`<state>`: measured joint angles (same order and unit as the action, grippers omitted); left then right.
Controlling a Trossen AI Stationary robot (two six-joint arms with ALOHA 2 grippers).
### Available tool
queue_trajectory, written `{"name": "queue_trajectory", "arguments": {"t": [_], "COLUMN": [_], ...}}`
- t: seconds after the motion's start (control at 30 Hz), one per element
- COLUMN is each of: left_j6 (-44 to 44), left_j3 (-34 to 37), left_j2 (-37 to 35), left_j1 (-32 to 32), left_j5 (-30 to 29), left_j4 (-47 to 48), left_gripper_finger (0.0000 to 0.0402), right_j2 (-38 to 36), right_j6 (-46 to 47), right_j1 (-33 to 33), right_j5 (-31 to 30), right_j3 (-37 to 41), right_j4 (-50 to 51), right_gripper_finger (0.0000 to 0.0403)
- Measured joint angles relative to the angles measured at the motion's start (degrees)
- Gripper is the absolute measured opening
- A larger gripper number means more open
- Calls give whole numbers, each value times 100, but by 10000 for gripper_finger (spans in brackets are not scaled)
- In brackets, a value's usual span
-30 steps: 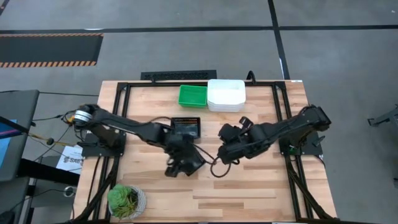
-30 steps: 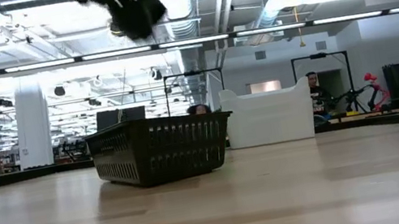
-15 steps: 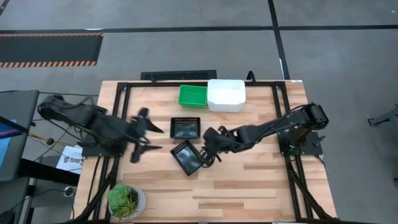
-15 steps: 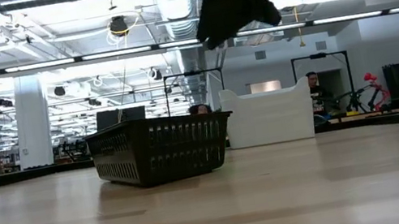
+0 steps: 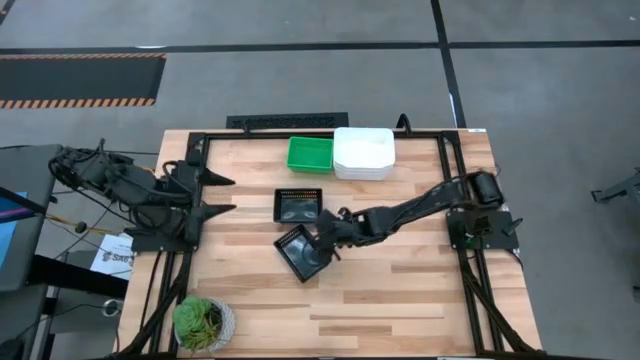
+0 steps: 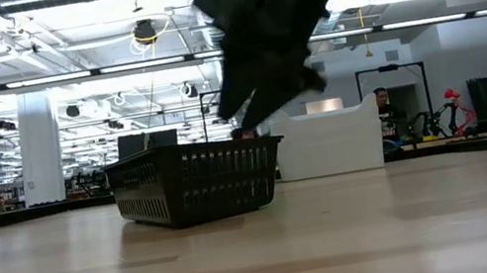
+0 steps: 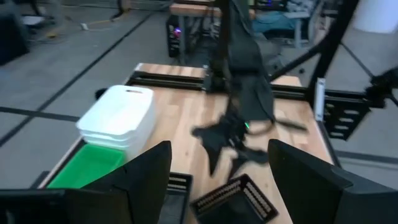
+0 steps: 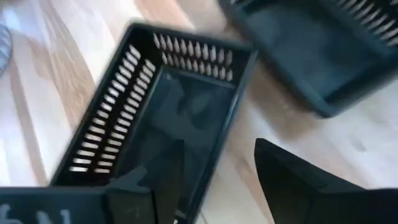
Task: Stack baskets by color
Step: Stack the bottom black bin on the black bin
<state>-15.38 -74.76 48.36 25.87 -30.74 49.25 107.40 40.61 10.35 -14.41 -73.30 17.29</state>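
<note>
The robot's right gripper should next take hold of the crooked black basket by its long side [image 8: 232,111], so that it can nest it with the other black basket [image 8: 311,50].
Two black slotted baskets sit on their bases at the table's middle: one square to the table [image 5: 299,204], the other turned askew [image 5: 300,250] just nearer. My right gripper [image 5: 323,240] hangs open over the askew basket's [image 8: 161,118] right wall, one finger above its inside and one above the table, higher than the basket rim [image 6: 191,152] in the low view. A green basket [image 5: 310,153] and a stack of white baskets [image 5: 364,153] stand at the far edge. My left gripper [image 5: 222,195] is open and holds nothing, drawn back by the left edge.
A potted green plant [image 5: 203,322] stands at the near left corner. Black frame rails [image 5: 190,160] run along the table's left, right and far sides. Bare wood lies near and to the right of the black baskets.
My left gripper has pulled away from the askew black basket toward the table's left edge, rising and tipping up toward level. The basket stays on the table. My right gripper has gone down and toward the table's left, to above that basket.
</note>
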Motion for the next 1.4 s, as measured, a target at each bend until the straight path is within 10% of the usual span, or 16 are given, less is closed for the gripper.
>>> {"name": "queue_trajectory", "arguments": {"t": [0.37,0.67,0.83,1.4], "left_j6": [-82,-166,-310,-797], "left_j3": [2,2,2,2], "left_j2": [31,116,114,107], "left_j1": [0,-2,-2,-4], "left_j5": [-158,-164,-164,-497], "left_j4": [174,302,362,920], "left_gripper_finger": [256,256,256,256], "right_j2": [941,872,855,-403], "right_j6": [-14,147,-34,-3983], "right_j1": [-101,-124,-122,-1687], "right_j5": [444,795,1463,1735], "right_j3": [-564,-575,-602,-1899], "right_j4": [63,317,340,840], "right_gripper_finger": [205,26,16,13]}}
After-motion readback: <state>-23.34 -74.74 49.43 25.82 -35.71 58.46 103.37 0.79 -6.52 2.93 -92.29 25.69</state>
